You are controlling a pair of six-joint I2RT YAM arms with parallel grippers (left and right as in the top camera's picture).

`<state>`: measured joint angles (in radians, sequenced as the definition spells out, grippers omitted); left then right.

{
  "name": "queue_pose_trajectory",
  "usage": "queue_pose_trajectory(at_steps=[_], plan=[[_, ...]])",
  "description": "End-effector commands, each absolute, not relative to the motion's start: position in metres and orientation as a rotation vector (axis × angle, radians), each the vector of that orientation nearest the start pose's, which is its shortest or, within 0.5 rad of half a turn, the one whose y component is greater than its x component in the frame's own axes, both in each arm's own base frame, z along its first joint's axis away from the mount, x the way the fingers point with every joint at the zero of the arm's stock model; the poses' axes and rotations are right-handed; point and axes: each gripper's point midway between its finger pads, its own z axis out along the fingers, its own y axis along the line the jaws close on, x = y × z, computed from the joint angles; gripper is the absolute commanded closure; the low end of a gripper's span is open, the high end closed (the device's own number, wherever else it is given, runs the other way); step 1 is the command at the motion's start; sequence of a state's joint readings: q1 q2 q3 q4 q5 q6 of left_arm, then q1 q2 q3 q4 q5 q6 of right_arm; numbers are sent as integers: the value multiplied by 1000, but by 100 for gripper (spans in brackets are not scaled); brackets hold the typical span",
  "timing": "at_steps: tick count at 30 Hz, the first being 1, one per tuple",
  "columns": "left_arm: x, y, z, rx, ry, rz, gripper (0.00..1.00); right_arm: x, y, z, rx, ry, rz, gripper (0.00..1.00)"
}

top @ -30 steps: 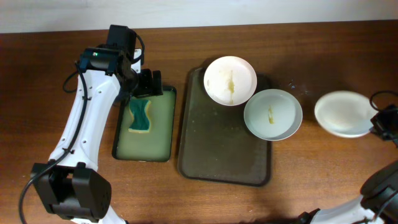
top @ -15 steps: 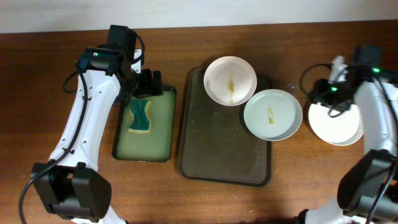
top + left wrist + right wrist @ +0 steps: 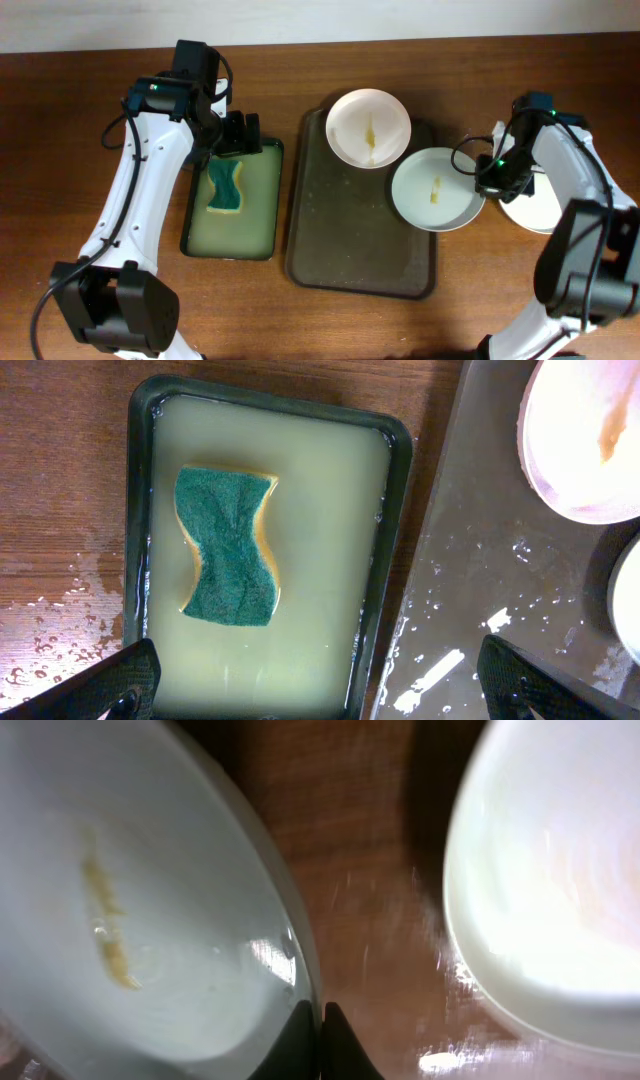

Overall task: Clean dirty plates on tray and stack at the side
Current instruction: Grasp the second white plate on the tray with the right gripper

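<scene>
The teal sponge's yellow bottom needs to stay free to clean dirty plates. My left gripper will grab the teal sponge from the teal side, across its narrow middle (image 3: pixel 226 186) (image 3: pixel 229 548).
Two white plates with yellowish smears rest on the dark brown tray (image 3: pixel 340 240): one at its far end (image 3: pixel 369 128) and one overhanging its right edge (image 3: pixel 435 190). A third white plate (image 3: pixel 537 203) lies on the table to the right, partly under my right arm. My right gripper (image 3: pixel 487 180) is shut on the right rim of the overhanging plate; the right wrist view shows the jaws (image 3: pixel 320 1020) pinching that rim (image 3: pixel 130 920), with the third plate (image 3: pixel 560 890) beside it. My left gripper (image 3: pixel 238 135) is open and empty above the teal sponge (image 3: pixel 228 545).
The sponge lies in pale liquid in a small black-rimmed tray (image 3: pixel 140 560) left of the brown tray (image 3: pixel 480 590). Water drops lie on the brown tray and on the table. The far plate (image 3: pixel 580 440) shows at the left wrist view's top right.
My right arm has swung in from the far right edge, left the third plate on the table and closed on the overhanging plate's rim. The left arm has not moved.
</scene>
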<state>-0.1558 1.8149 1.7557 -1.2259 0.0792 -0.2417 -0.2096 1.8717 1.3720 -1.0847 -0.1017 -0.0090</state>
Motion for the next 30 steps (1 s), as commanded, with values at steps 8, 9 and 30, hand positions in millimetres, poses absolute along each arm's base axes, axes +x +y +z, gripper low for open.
queue_pose_trajectory(at_steps=[8, 9, 30], plan=[[393, -75, 184, -96, 2857, -208, 1, 283, 99, 65, 87, 3099, 181, 96], [393, -75, 184, -96, 2857, -208, 1, 283, 108, 53, 78, 3074, 196, 96], [374, -40, -2, -356, 3137, 11, 100, 305, 100, 125, -23, 2893, 234, 62]])
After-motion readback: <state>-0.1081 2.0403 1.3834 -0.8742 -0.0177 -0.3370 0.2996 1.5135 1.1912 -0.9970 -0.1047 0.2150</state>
